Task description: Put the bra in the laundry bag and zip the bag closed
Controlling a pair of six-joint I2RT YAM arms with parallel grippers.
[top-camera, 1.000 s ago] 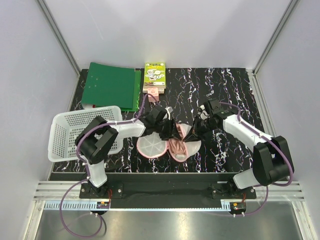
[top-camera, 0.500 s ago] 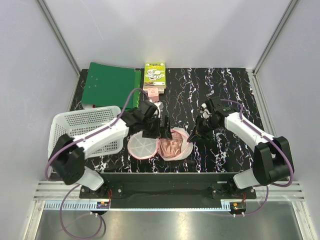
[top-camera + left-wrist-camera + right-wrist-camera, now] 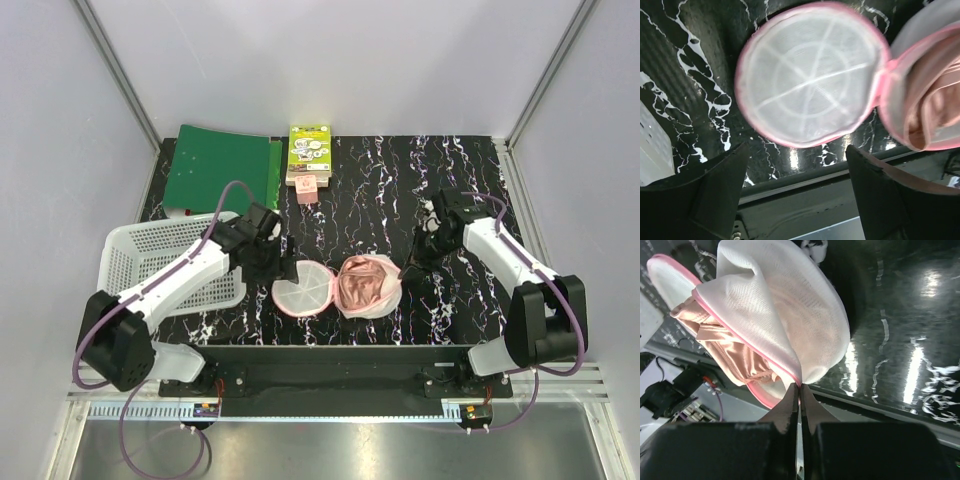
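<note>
I should next grab the laundry bag's flat disc by its pink rim with my left gripper, away from the bra, so the disc can swing up on its joined side to cover the bag's opening.
The laundry bag (image 3: 305, 290) lies open like a clamshell at the table's near middle. Its left half (image 3: 810, 95) is a flat white mesh disc with a pink rim. The right half (image 3: 790, 305) is bunched up and holds the crumpled salmon bra (image 3: 360, 285), which shows inside the opening (image 3: 730, 350). My right gripper (image 3: 800, 386) is shut on the pink zip edge of that right half, at its right side (image 3: 408, 268). My left gripper (image 3: 795, 165) hangs open and empty just left of the flat disc (image 3: 275, 265), touching nothing.
A white lattice basket (image 3: 140, 265) stands at the left under the left arm. A green folder (image 3: 222, 170) lies at the back left, with a green and white box (image 3: 309, 152) and a small pink item (image 3: 308, 187) beside it. The table's metal front rail (image 3: 805, 185) runs close below the bag.
My left gripper opened, let go at the bag and drew back to the left. The bra now sits in the right half. My right gripper shifted right, still pinching the edge.
</note>
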